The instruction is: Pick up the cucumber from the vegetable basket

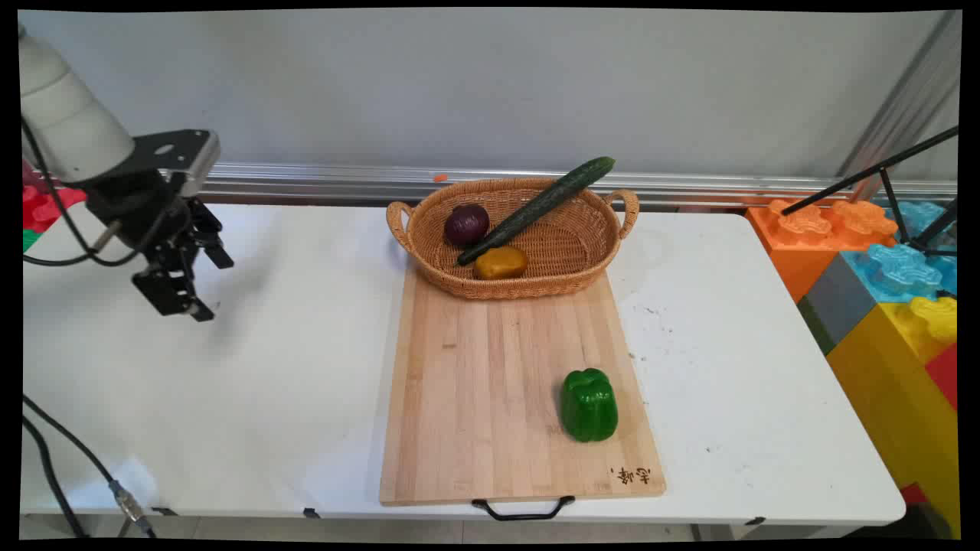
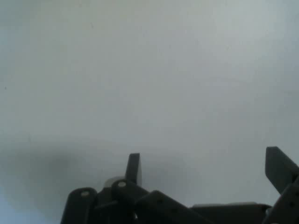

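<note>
The gripper grabs the long cucumber around its middle next, to lift the cucumber out of the wicker basket.
My black gripper hangs over the left part of the white table, open, with nothing between its fingers. The hand view has only bare white table under the gripper. Far to its right lies a wooden cutting board with a green bell pepper on its near right part. A wicker basket sits on the board's far end. It holds a red onion, a long cucumber leaning over its rim, and a yellow-brown vegetable.
Big orange, blue, yellow and grey toy blocks stand past the table's right end, with a black tripod leg above them. Red and green blocks sit at the far left. Black cables trail by the near left corner.
</note>
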